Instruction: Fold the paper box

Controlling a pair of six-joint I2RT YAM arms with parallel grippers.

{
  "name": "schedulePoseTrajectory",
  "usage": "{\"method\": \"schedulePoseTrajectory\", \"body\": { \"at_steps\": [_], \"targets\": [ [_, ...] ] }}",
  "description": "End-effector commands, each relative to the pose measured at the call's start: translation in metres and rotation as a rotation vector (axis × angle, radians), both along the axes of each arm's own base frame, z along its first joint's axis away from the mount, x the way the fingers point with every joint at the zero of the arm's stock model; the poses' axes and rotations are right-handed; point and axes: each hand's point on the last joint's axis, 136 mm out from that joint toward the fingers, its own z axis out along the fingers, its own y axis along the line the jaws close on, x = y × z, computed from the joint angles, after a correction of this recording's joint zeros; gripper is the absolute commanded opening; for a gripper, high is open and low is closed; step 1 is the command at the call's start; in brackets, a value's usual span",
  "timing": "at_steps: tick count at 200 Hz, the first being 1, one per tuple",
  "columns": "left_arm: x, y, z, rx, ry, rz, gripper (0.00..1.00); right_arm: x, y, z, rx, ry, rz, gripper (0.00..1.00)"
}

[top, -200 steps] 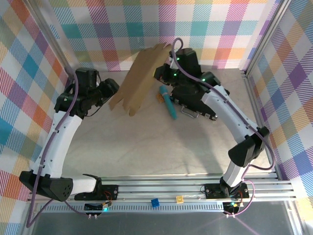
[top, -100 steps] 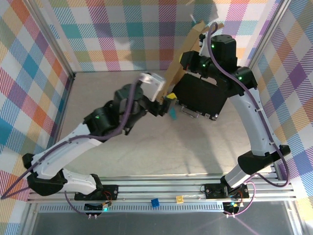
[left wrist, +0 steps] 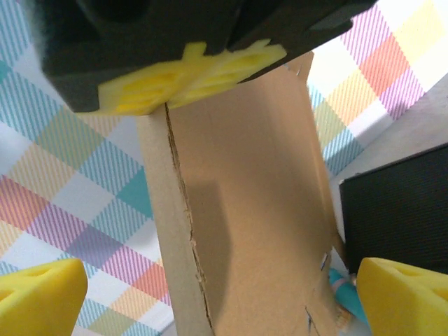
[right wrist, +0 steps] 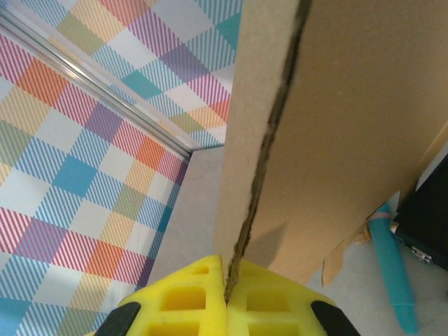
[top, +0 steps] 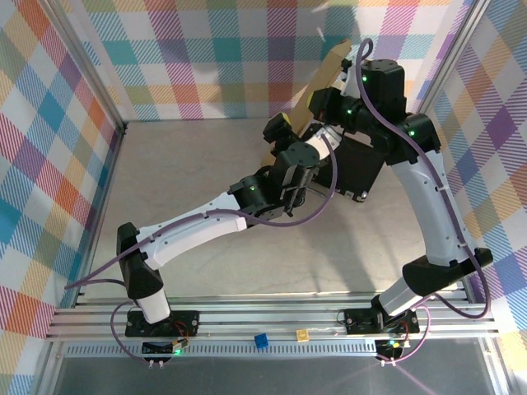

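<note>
My left gripper, astride the sheet (left wrist: 252, 196), pinches the paper box's free rim (left wrist: 198, 273) next, which lets my right gripper grab the opposite side for folding.
The paper box (top: 324, 76) is a flat brown cardboard sheet, held upright above the back of the table. My right gripper (right wrist: 227, 294) is shut on its edge, the yellow pads pinching the corrugated rim. In the left wrist view the same sheet (left wrist: 252, 196) hangs from the right gripper's pads (left wrist: 189, 77). My left gripper (left wrist: 224, 297) is open wide, with one yellow fingertip (left wrist: 38, 297) on each side of the sheet's lower part and neither touching it. From above, the left gripper (top: 284, 133) sits just below and left of the right gripper (top: 331, 100).
A black rectangular case (top: 356, 164) lies at the back right under the right arm. A teal pen (right wrist: 392, 259) lies on the table beside the case. Plaid walls close in the back and both sides. A metal rail (top: 272, 317) runs along the near edge.
The left arm swung from the left side to the back centre and its jaws opened. The right arm lifted the sheet up and to the right.
</note>
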Motion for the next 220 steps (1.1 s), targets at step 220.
{"method": "schedulePoseTrajectory", "body": {
  "at_steps": [220],
  "targets": [
    [0.011, 0.027, 0.012, -0.207, 0.119, -0.114, 0.94, -0.017, -0.007, 0.005, 0.098, 0.131, 0.007, 0.0]
  ]
}}
